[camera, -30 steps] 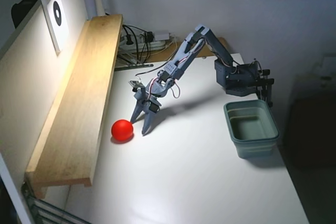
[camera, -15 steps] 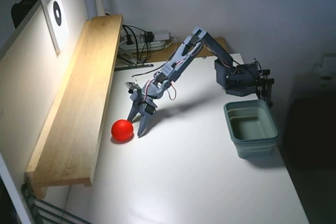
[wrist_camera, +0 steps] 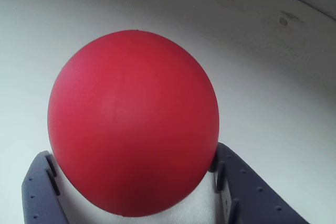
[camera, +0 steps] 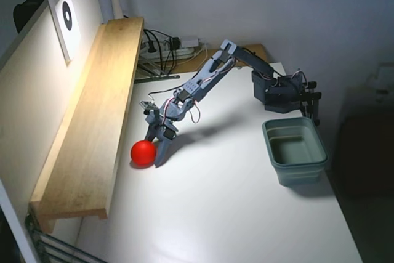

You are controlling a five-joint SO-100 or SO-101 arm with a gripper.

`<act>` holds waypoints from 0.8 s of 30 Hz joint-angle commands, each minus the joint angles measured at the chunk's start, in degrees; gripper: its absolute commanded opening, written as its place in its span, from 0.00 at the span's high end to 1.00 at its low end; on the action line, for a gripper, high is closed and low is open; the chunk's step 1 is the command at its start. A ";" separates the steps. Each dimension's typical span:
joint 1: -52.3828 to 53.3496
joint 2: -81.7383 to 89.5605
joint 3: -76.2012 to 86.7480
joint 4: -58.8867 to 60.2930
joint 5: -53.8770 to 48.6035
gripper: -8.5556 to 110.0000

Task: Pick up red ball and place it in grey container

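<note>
I will next grab the round sides of the red ball (camera: 142,152), then place it in the grey container.
The red ball (camera: 142,152) rests on the white table near the wooden shelf, at the left of the fixed view. My gripper (camera: 155,148) is lowered onto it, open, with one finger behind the ball and the other at its right side. In the wrist view the red ball (wrist_camera: 131,103) fills about a third of the frame. It sits between the two dark fingers (wrist_camera: 39,187), which flank its lower edges; I cannot tell whether they touch it. The grey container (camera: 300,172) stands empty at the table's right edge, far from the ball.
A long wooden shelf (camera: 92,121) runs along the table's left side, just beside the ball. The arm's base (camera: 280,93) is clamped at the back right, behind the container. Cables and a power strip (camera: 172,47) lie at the back.
The arm has reached further left and down. The gripper went from standing just right of the ball to straddling it. The ball has not moved.
</note>
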 commanded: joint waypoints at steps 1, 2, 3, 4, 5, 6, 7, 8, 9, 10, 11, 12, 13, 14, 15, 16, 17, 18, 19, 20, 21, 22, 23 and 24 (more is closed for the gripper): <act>-0.20 -1.74 -8.07 3.79 0.18 0.61; -0.20 -2.62 -9.69 4.53 0.18 0.61; -0.20 -3.98 -12.21 5.69 0.18 0.61; -0.20 -5.41 -14.86 6.91 0.18 0.61; -0.20 -6.39 -16.70 7.77 0.18 0.61; -0.20 -7.94 -19.61 9.13 0.18 0.61; -0.20 -9.58 -22.72 10.60 0.18 0.61; -0.20 -10.74 -24.92 11.64 0.18 0.61; -0.20 -12.60 -28.47 13.33 0.18 0.61; -0.20 -13.93 -31.02 14.55 0.18 0.61; -0.20 -15.71 -34.46 16.21 0.18 0.61; -0.20 -16.09 -35.17 16.55 0.18 0.61; -0.20 -16.09 -35.17 16.55 0.18 0.61; -0.20 -16.09 -35.17 16.55 0.18 0.61; -0.20 -16.09 -35.17 16.55 0.18 0.61; -0.20 -16.09 -35.17 16.55 0.18 0.61; -0.20 -16.09 -35.17 16.55 0.18 0.61; -0.20 -16.09 -35.17 16.55 0.18 0.61; -0.20 -16.09 -35.17 16.55 0.18 0.61; -0.20 -16.09 -35.17 16.55 0.18 0.61; -0.20 -16.09 -35.17 16.55 0.18 0.61; -0.20 -16.09 -35.17 16.55 0.18 0.61; -0.20 -16.09 -35.17 16.55 0.18 0.61; -0.20 -16.09 -35.17 16.55 0.18 0.61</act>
